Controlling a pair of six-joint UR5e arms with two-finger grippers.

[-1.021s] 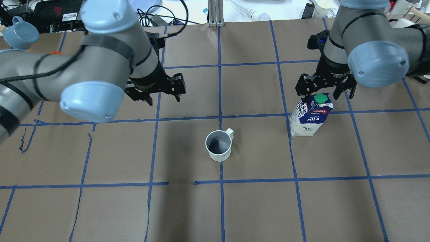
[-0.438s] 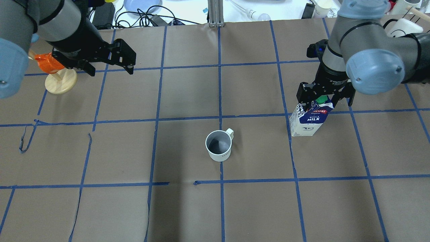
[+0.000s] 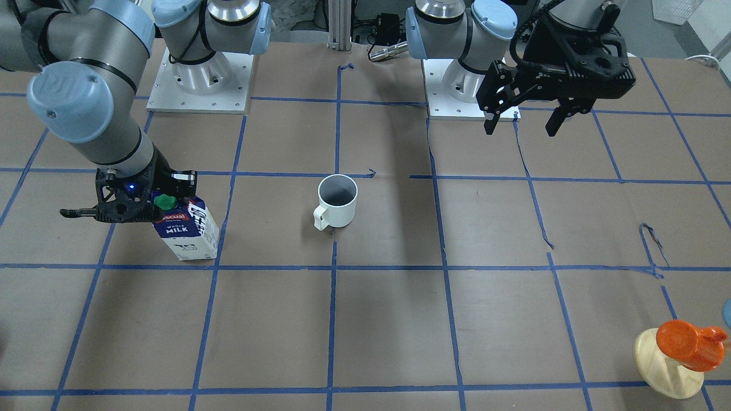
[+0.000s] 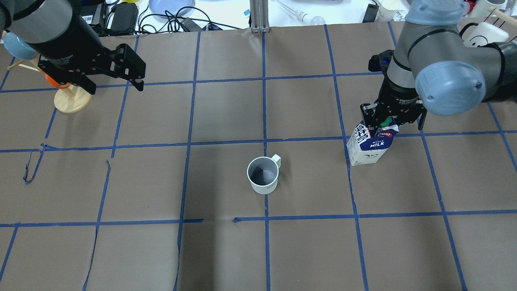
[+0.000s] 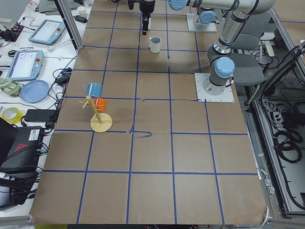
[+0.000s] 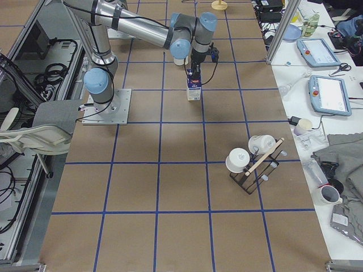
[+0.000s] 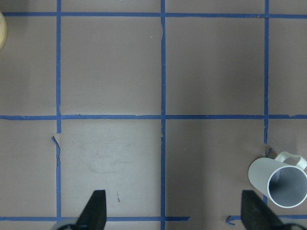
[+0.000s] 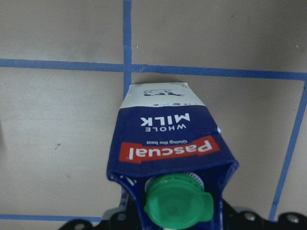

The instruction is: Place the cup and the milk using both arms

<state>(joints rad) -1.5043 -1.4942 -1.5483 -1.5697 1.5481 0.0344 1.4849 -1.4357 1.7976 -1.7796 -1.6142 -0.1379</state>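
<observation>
My right gripper lifts the milk carton by its gable top (image 3: pixel 168 203) next, to set it down beside the cup (image 3: pixel 336 200).
The white cup (image 4: pixel 262 174) stands upright mid-table, handle toward the far right; it also shows in the front view (image 3: pixel 337 200) and at the lower right of the left wrist view (image 7: pixel 280 184). The milk (image 4: pixel 370 147) stands upright to its right, green cap on top (image 8: pixel 178 206). My right gripper (image 4: pixel 391 119) is closing, low over the carton, its jaws straddling the gable top (image 3: pixel 185 228). My left gripper (image 4: pixel 115 87) is open and empty, high over the far left of the table, well away from the cup (image 3: pixel 521 130).
An orange cup on a pale wooden stand (image 4: pixel 68 101) sits under my left arm at the far left. A rack with white mugs (image 6: pixel 255 158) stands at the table's right end. Blue tape lines cross the brown table cover (image 4: pixel 307 250).
My left arm has swung from left of centre out to the far left, uncovering the orange cup. My right gripper has come down from above the carton to around its top.
</observation>
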